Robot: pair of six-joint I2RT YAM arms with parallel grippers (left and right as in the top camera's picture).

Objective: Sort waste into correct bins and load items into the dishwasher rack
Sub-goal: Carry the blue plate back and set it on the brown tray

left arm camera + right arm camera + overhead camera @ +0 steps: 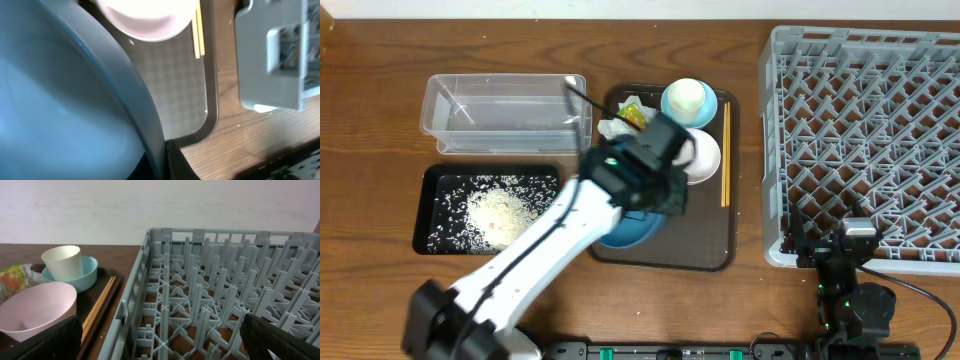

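Note:
I should keep holding the large dark-blue bowl with my left gripper, lowering it about 6 cm and moving it about 4 cm to the right before I let go. The bowl hangs tilted above the brown serving tray and would fall if I opened now.
My left gripper (655, 192) is shut on the rim of the large dark-blue bowl (630, 228) at the front left of the brown serving tray (705, 245). In the left wrist view the bowl (60, 95) fills the left side, its rim pinched between the jaws (164, 155). The white-pinkish bowl (703, 155), the light-blue bowl (672, 112) holding a white cup, the chopsticks (725, 155), the napkin (614, 129) and the wrapper (633, 114) lie on that tray. My right gripper (162, 347) is open and empty over the front left corner of the grey rack (865, 150).
The clear tub (505, 105) stands at the back left. In front of it the black tray (432, 190) holds loose rice (498, 210). The rack (210, 295) holds nothing. The right arm's base sits at the table's front right.

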